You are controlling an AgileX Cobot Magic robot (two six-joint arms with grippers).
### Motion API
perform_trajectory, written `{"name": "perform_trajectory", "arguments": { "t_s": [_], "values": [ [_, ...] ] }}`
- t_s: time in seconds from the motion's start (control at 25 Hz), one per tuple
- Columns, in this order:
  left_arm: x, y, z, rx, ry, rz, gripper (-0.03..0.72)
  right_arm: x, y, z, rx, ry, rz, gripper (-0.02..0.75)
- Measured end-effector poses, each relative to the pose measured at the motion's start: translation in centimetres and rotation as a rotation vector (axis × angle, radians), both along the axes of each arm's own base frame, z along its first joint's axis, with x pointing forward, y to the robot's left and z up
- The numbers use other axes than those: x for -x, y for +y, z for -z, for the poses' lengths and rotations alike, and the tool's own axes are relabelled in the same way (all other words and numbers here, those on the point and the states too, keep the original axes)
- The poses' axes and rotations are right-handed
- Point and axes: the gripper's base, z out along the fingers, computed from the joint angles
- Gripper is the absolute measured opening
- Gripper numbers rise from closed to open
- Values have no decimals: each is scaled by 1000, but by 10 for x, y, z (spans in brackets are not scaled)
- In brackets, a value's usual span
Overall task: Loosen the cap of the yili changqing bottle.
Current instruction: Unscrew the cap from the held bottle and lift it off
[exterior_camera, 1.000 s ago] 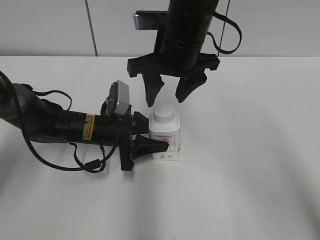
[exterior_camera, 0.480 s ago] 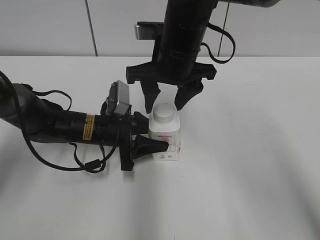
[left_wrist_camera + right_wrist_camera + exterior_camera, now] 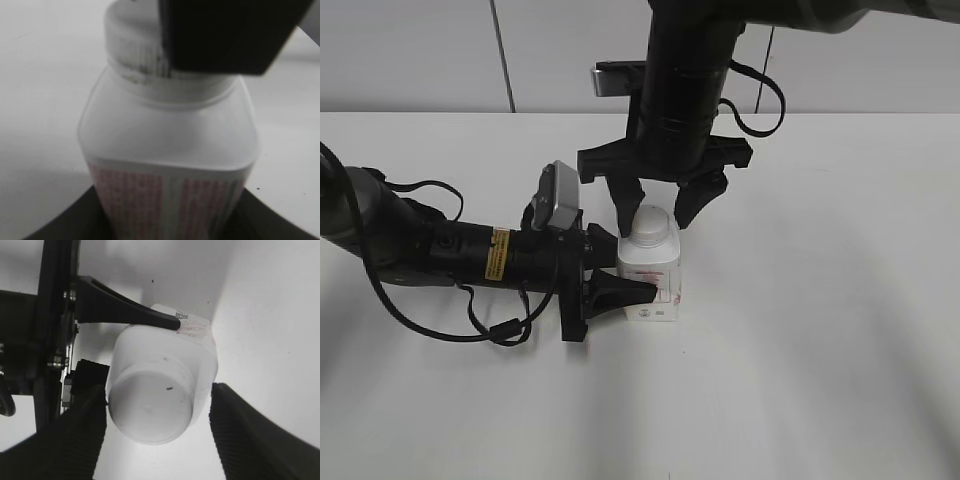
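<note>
The robot's right gripper will next loosen the white cap of the yili changqing bottle (image 3: 650,280), and it will grab the cap by its round side (image 3: 650,226) for that.
The yili changqing bottle (image 3: 650,280), white and squarish with red print on its label, stands upright on the white table. My left gripper (image 3: 620,282) lies low from the left and is shut on the bottle's body, as the left wrist view (image 3: 170,150) shows. The white cap (image 3: 651,222) is on the neck. My right gripper (image 3: 656,212) comes straight down, open, with one finger on each side of the cap. In the right wrist view the cap (image 3: 150,407) sits between the fingers (image 3: 75,440), the left one touching or nearly touching, the right one apart from it.
The white table (image 3: 820,350) spreads round the bottle. A grey wall with a vertical seam (image 3: 500,50) stands behind. The left arm's black cable (image 3: 490,325) loops on the table beside the arm.
My right gripper has come down, from just above the cap to fingers on both sides of it. The left gripper and bottle have not moved.
</note>
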Motion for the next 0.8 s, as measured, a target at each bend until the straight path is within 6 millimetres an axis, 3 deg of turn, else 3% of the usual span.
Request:
{"name": "perform_trajectory", "arguments": {
  "t_s": [0.24, 0.52, 0.64, 0.8],
  "values": [
    [0, 0, 0, 0, 0, 0, 337, -1, 0, 0, -4, -7, -3, 401],
    [0, 0, 0, 0, 0, 0, 337, -1, 0, 0, -4, -21, -69, 394],
    [0, 0, 0, 0, 0, 0, 337, -1, 0, 0, -1, -41, -181, 394],
    [0, 0, 0, 0, 0, 0, 335, -1, 0, 0, 5, -91, -456, 394]
  ]
}}
